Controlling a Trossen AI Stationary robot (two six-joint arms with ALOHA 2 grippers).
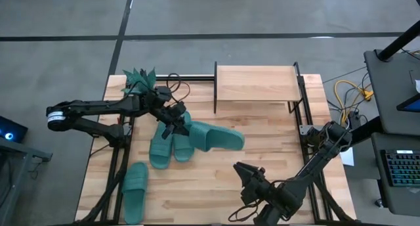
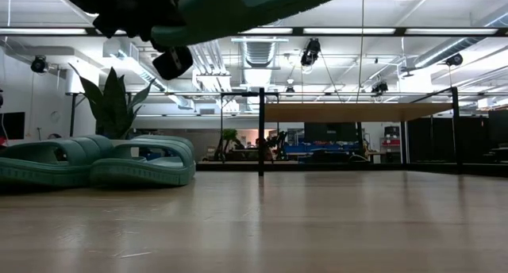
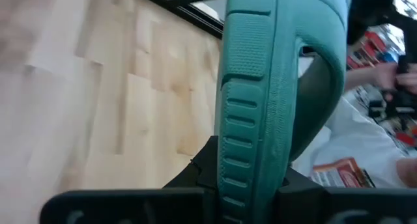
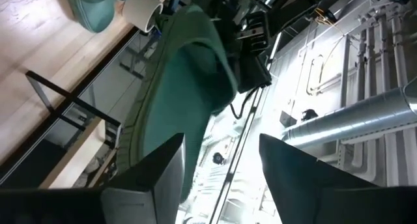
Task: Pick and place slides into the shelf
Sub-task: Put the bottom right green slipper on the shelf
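Observation:
My right gripper grabs the teal slide by its heel end (image 1: 234,140) next, to place it into the shelf (image 1: 256,83).
My left gripper (image 1: 176,125) is shut on one teal slide (image 1: 218,138), held in the air over the middle of the table; the low view shows that slide (image 2: 238,7) high above the board. Two more slides (image 1: 172,147) lie side by side on their soles below my left gripper. Another slide (image 1: 135,190) lies near the front left corner. The shelf (image 1: 256,83) stands at the far edge. My right gripper (image 1: 241,168) hovers open at the front right, and its wrist view looks at the held slide (image 4: 189,87). My left gripper pinches one end of the slide's sole (image 3: 251,165) between its two fingers, one on each flat face of the sole, with the ribbed side rim between them. The fingers come from the table's left, along the slide. The slide sticks out toward the right, lifted clear of the table.
A spiky green plant (image 1: 139,81) in a white pot (image 4: 140,10) stands at the far left corner, close behind my left arm. Black frame rails (image 1: 298,94) run along the table's sides. Bare board lies between the held slide and the shelf.

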